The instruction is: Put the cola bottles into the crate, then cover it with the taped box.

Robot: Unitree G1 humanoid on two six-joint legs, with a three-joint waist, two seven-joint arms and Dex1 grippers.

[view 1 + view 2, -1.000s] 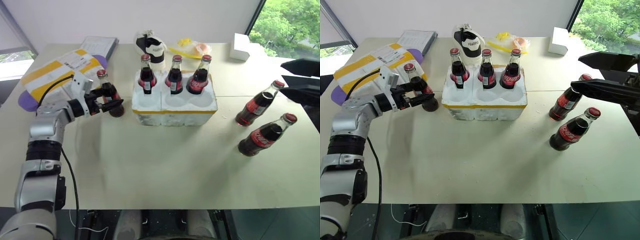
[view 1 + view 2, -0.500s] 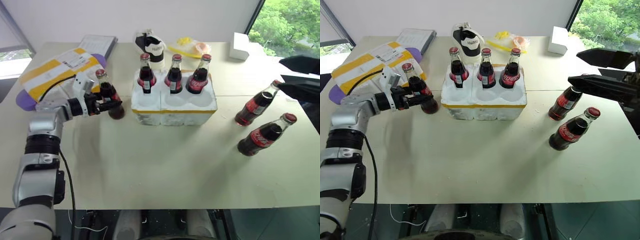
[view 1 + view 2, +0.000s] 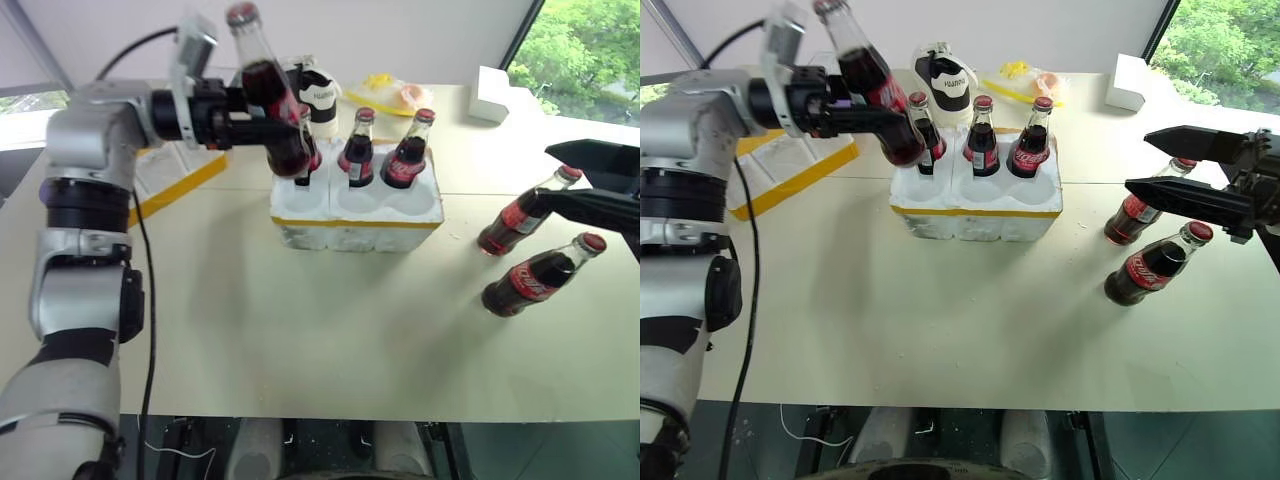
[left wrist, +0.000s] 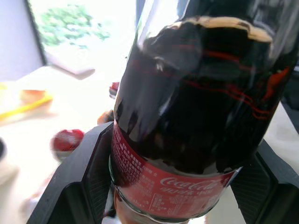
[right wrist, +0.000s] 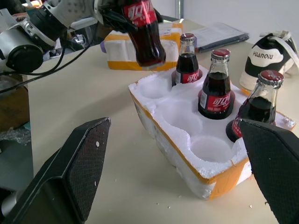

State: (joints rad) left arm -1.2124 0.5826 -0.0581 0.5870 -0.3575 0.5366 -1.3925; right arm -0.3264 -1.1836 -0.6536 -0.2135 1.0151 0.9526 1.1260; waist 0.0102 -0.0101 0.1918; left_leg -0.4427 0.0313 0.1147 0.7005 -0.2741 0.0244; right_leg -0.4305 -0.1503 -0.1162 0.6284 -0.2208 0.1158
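The cola bottle's base hangs tilted above the crate's front well, so the robot should lower the bottle farther in before the left gripper lets go of it.
My left gripper is shut on a cola bottle and holds it tilted in the air above the left end of the crate. In the left wrist view that bottle sits between the black fingers. The crate's back row holds three bottles; the front wells are bare. Two more bottles stand on the table at the right. My right gripper hangs open beside them, holding nothing. The taped box lies at the left, partly hidden behind my left arm.
A black and white bag stands behind the crate, with a yellow and orange bag beside it. A small plain white box is at the far right and a flat grey book at the back. Window frames edge the table.
My left gripper closed on the bottle beside the crate, then lifted it up and to the right, above the crate's left end. The right gripper has moved a little to the left and toward the front.
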